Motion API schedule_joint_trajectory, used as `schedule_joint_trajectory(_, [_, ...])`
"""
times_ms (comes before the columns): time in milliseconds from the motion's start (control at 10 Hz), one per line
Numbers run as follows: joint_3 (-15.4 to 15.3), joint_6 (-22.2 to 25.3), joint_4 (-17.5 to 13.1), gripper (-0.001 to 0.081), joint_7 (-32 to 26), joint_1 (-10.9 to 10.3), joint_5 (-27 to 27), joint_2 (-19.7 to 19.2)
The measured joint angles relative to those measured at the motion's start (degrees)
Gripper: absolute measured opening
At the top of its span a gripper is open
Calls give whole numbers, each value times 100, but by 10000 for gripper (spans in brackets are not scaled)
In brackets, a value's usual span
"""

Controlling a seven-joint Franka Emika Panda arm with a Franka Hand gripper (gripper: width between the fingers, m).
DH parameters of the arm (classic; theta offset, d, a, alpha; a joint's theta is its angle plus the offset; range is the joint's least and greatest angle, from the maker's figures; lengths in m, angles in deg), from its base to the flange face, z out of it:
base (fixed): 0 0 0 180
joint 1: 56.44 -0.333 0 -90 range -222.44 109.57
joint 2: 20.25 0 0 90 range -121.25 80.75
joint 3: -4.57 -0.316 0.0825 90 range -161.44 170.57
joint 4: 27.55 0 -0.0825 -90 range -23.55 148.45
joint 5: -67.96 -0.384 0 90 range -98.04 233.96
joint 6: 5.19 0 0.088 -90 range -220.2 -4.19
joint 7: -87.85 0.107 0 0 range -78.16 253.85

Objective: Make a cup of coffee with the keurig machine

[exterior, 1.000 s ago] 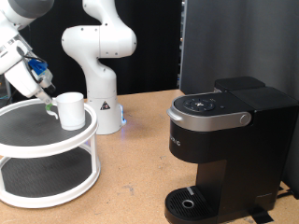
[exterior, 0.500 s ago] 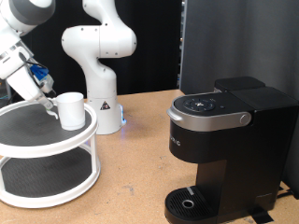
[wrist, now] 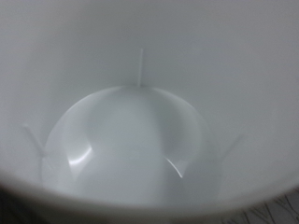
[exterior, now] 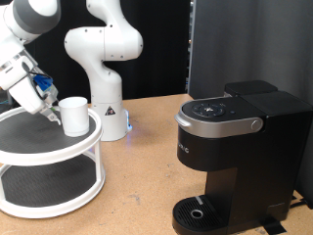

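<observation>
My gripper should close on the white cup [exterior: 74,114] now, because my fingers reach down beside the cup above the stand's top shelf in the exterior view. Closing now would hold the cup.
The white cup [exterior: 74,114] stands upright on the top tier of a round white two-tier stand [exterior: 29,147] at the exterior view's left. My gripper [exterior: 48,108] is right beside the cup on its left, at rim height; its fingertips are not clearly visible. In the wrist view the cup's empty white inside [wrist: 131,140] fills the frame and no fingers show. The black keurig machine [exterior: 235,157] stands at the exterior view's right with its lid shut and nothing on its round drip base [exterior: 201,212].
A second white robot arm [exterior: 103,69] stands on its base behind the stand. A black panel [exterior: 249,44] rises behind the machine. The wooden table top [exterior: 137,186] lies between stand and machine.
My arm has shifted slightly to the exterior view's right and lower beside the cup. The cup has stayed in place on the stand.
</observation>
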Motion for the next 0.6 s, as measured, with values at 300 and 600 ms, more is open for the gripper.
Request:
schedule_joint_trajectory(300, [0, -19, 5, 791, -56, -26, -159, -87])
schedule_joint_trajectory(600, [0, -27, 5, 427, -95, -29, -227, -116])
